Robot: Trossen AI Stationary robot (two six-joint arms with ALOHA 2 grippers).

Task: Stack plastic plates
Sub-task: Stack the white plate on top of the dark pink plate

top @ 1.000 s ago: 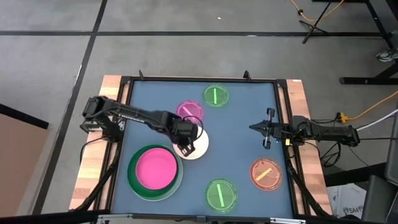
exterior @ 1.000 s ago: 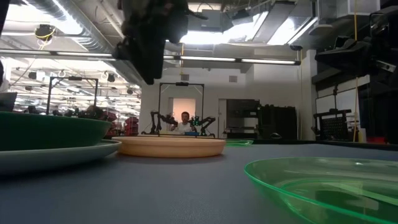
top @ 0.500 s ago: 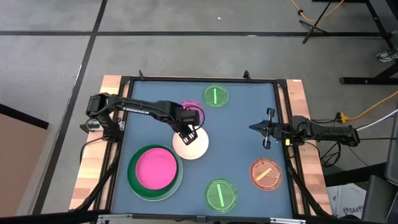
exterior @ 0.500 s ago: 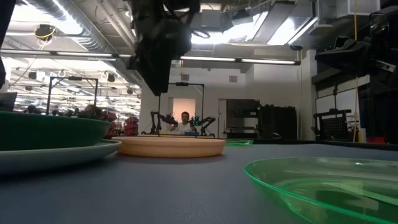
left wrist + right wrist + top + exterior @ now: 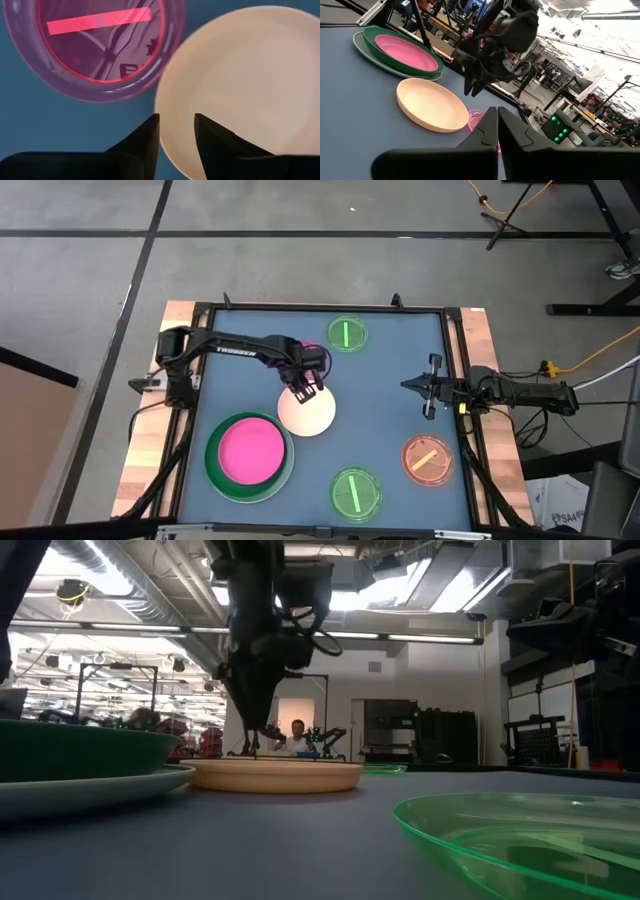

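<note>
I will grab the cream plate by its rim [image 5: 164, 135] with my left gripper next, to stack it onto the magenta plate.
My left gripper [image 5: 303, 387] is open and hovers over the far-left rim of the cream plate [image 5: 308, 413]. In the left wrist view one finger stands outside that rim [image 5: 161, 107] and one over the plate's inside; the low view shows the left gripper's tips [image 5: 266, 730] above the plate [image 5: 275, 775]. The cream plate lies flat on the table. A magenta plate [image 5: 247, 452] rests in a dark green plate [image 5: 215, 470] on a pale plate. The small pink plate [image 5: 95, 45] sits just beyond the left gripper. My right gripper [image 5: 408, 385] waits shut at the table's right side.
Small translucent green plates lie at the far middle [image 5: 347, 333] and near middle [image 5: 355, 492]; the near one fills the low view's foreground [image 5: 520, 840]. An orange plate [image 5: 427, 458] lies near right. Bare blue mat [image 5: 390, 420] separates the cream plate from the right gripper.
My left gripper has moved from over the cream plate's near-left side toward the table's far edge and has come down close to the plate's far-left rim. The plates have stayed where they were.
</note>
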